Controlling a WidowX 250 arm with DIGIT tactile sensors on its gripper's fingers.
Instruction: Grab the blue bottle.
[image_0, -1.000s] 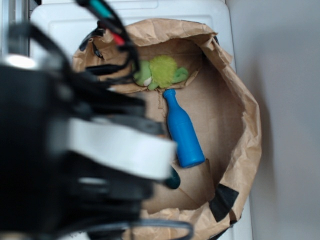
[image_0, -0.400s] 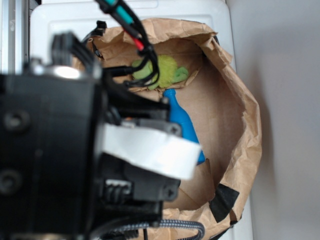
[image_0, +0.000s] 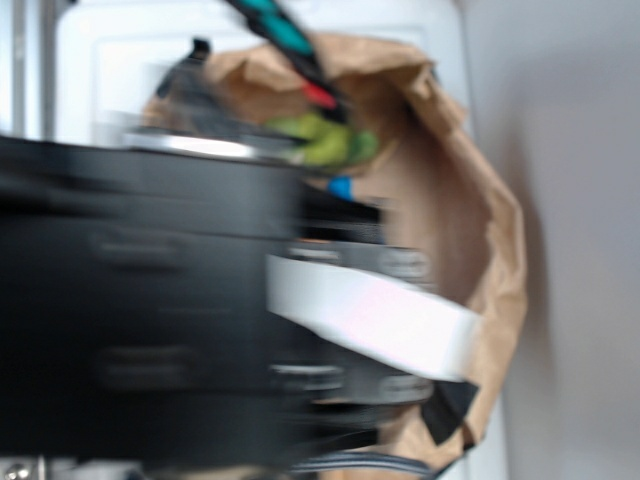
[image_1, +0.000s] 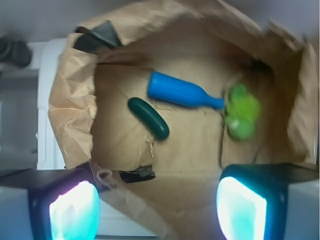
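The blue bottle comes next, and my gripper should grab it by its wide cylindrical body (image_1: 172, 90).
The blue bottle (image_1: 181, 93) lies on its side on the floor of a brown paper bag (image_1: 70, 105), neck pointing right toward a fuzzy light-green plush (image_1: 242, 114). A dark green cucumber-shaped toy (image_1: 148, 118) lies just below-left of the bottle. My gripper (image_1: 157, 212) is open and empty, high above the bag's near rim, with its two glowing fingers (image_1: 75, 212) wide apart. In the exterior view the blurred black arm (image_0: 180, 310) hides nearly all of the bottle; only a bit of its neck (image_0: 341, 187) shows below the plush (image_0: 325, 142).
The bag's crumpled paper walls (image_0: 495, 260) ring the toys. Black tape patches sit on the rim (image_1: 102, 37) and on the floor (image_1: 137, 175). The bag rests on a white surface (image_0: 130, 70).
The arm has swung right across the exterior view and grown blurred, covering the bottle, which was in full sight one second ago. The toys have not moved.
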